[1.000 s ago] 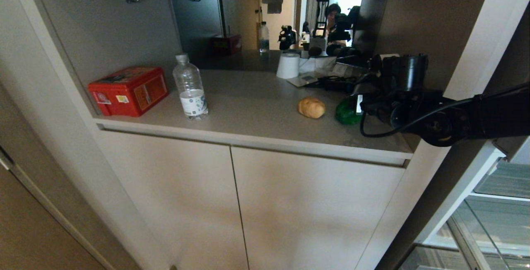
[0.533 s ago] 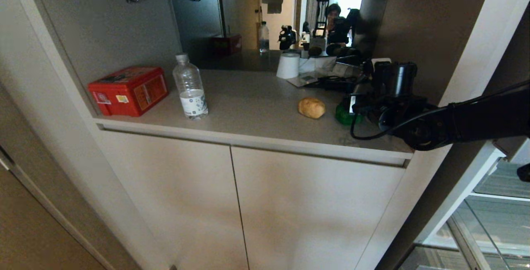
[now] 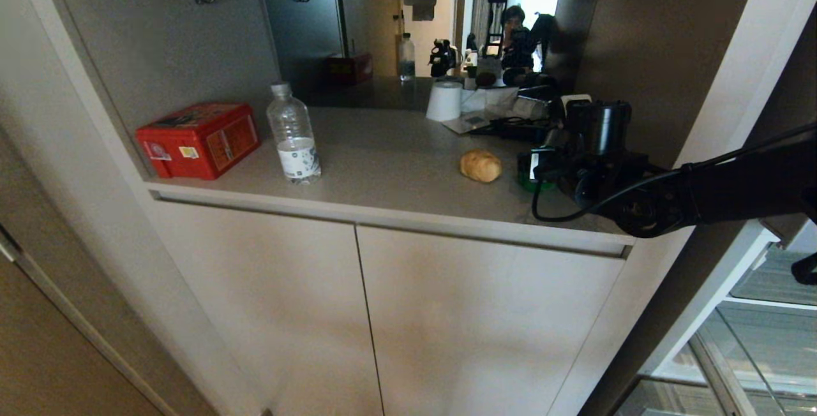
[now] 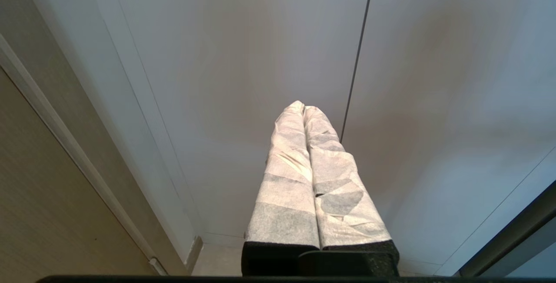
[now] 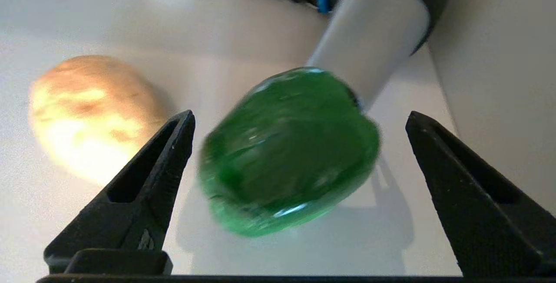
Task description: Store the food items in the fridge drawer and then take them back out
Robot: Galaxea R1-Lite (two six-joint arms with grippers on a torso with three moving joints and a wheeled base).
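My right gripper's fingertips are still above the green pepper's sides, so closing now would miss the pepper. The right gripper lowers, before it closes on the pepper.
On the grey counter (image 3: 383,161) lies a golden-brown lump (image 3: 480,166) (image 5: 91,113), and just right of it a glossy green pepper (image 3: 525,180) (image 5: 286,153). In the head view my right gripper (image 3: 535,167) hides most of the pepper. In the right wrist view the right gripper (image 5: 300,116) stands open, with the pepper between its black fingers (image 5: 147,187) and touching neither. My left gripper (image 4: 302,107) is shut and parked low before the white cabinet doors (image 4: 243,57). I cannot tell whether the glass-shelved opening (image 3: 759,314) at lower right is the fridge drawer.
A red tin box (image 3: 198,138) and a clear water bottle (image 3: 293,135) stand at the counter's left. A white cup (image 3: 443,101), papers and cables sit at the back by a mirror. A grey cylinder (image 5: 369,35) lies just behind the pepper. The niche's side wall (image 3: 670,52) is close on the right.
My right gripper has moved left and a little lower over the counter, closing in on the pepper and covering more of it. The lump, bottle and tin have stayed put.
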